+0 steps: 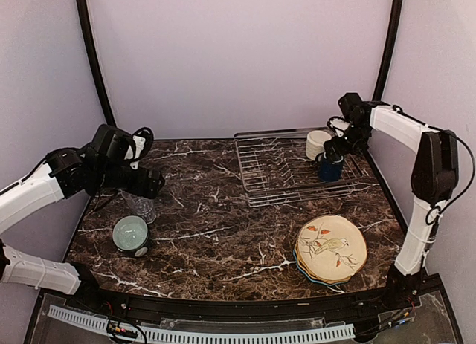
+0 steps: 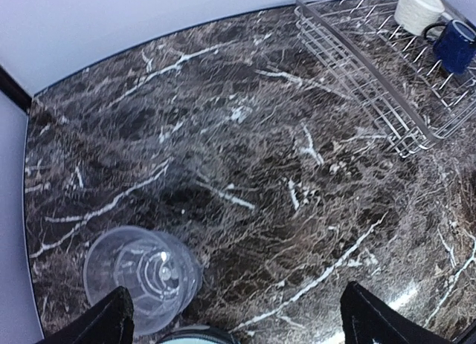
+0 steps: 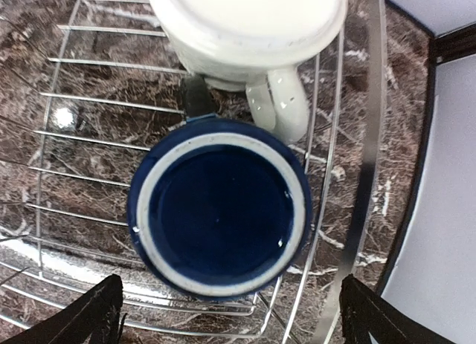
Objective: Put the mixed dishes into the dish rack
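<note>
My left gripper grabs the clear glass tumbler's rim next, since the tumbler's base stays free for handing over to my right gripper.
The silver wire dish rack [image 1: 282,173] stands at the back right. A cream mug [image 1: 318,144] and a navy mug [image 1: 331,168] stand in its right end. My right gripper [image 1: 339,149] hovers open just above the navy mug [image 3: 221,210], and its fingers [image 3: 93,314] touch nothing. The cream mug [image 3: 249,24] sits base up beside it. My left gripper [image 1: 151,185] is open and empty above the clear glass tumbler [image 1: 140,206], which shows by the left finger [image 2: 111,322] in the left wrist view [image 2: 141,277]. The mint-green bowl [image 1: 131,234] sits nearer. The scalloped plates [image 1: 331,249] are stacked at front right, the bird plate on top.
The dark marble table [image 1: 223,232] has curved black posts at its back corners. The rack's left half [image 2: 357,76] holds only prongs. The rack's rim [image 3: 368,136] runs just right of the navy mug. The bowl's rim [image 2: 195,334] shows at the bottom of the left wrist view.
</note>
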Tool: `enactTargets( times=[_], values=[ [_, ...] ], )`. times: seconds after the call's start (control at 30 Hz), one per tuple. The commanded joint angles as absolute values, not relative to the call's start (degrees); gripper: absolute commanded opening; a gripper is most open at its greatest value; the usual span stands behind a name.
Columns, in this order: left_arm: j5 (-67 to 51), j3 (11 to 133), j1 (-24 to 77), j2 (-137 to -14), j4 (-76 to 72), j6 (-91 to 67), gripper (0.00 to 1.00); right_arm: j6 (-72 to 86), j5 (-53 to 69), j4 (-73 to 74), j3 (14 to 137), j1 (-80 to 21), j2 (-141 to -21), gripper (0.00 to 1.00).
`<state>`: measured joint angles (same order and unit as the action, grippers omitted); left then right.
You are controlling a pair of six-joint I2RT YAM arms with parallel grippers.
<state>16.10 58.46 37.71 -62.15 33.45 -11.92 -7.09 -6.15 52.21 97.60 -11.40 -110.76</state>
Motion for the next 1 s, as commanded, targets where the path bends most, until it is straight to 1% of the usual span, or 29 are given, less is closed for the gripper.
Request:
enactTargets(
  times=[0.0,0.17,0.33,0.4,0.47,0.6,0.7,0.87,0.97],
  values=[
    [14.74,59.70,34.74,-62.72,45.32,-16.92,0.96,-4.87,-8.73,48.86,96.18,-14.18,-103.39,0.99],
    [11.55,58.27,30.45,-62.67,49.11,-19.36,0.95,-4.32,-10.83,46.57,93.62,-19.77,-98.47,0.99],
    [6.48,58.33,24.12,-62.68,48.04,-19.15,0.88,-4.13,-12.58,45.24,91.65,-26.68,-96.62,0.99],
    [6.76,59.19,22.35,-63.47,48.54,-18.36,0.87,-4.13,-12.98,44.77,91.07,-29.11,-96.50,0.99],
    [6.43,59.65,20.05,-64.71,48.43,-17.38,0.84,-4.27,-13.22,44.11,90.46,-31.33,-96.56,0.99],
    [4.24,60.65,15.05,-68.17,47.48,-15.43,0.75,-4.96,-13.93,42.41,89.13,-35.20,-96.61,0.98],
    [2.79,61.29,12.09,-70.85,46.56,-14.51,0.66,-5.50,-13.49,40.98,88.24,-37.03,-96.73,0.98],
    [1.96,62.85,10.30,-75.36,45.52,-12.95,0.53,-5.78,-12.97,39.75,87.37,-38.71,-97.52,0.98],
    [1.19,63.31,9.91,-77.05,44.83,-12.67,0.47,-5.84,-12.83,39.56,87.12,-39.33,-98.08,0.98]
  ],
)
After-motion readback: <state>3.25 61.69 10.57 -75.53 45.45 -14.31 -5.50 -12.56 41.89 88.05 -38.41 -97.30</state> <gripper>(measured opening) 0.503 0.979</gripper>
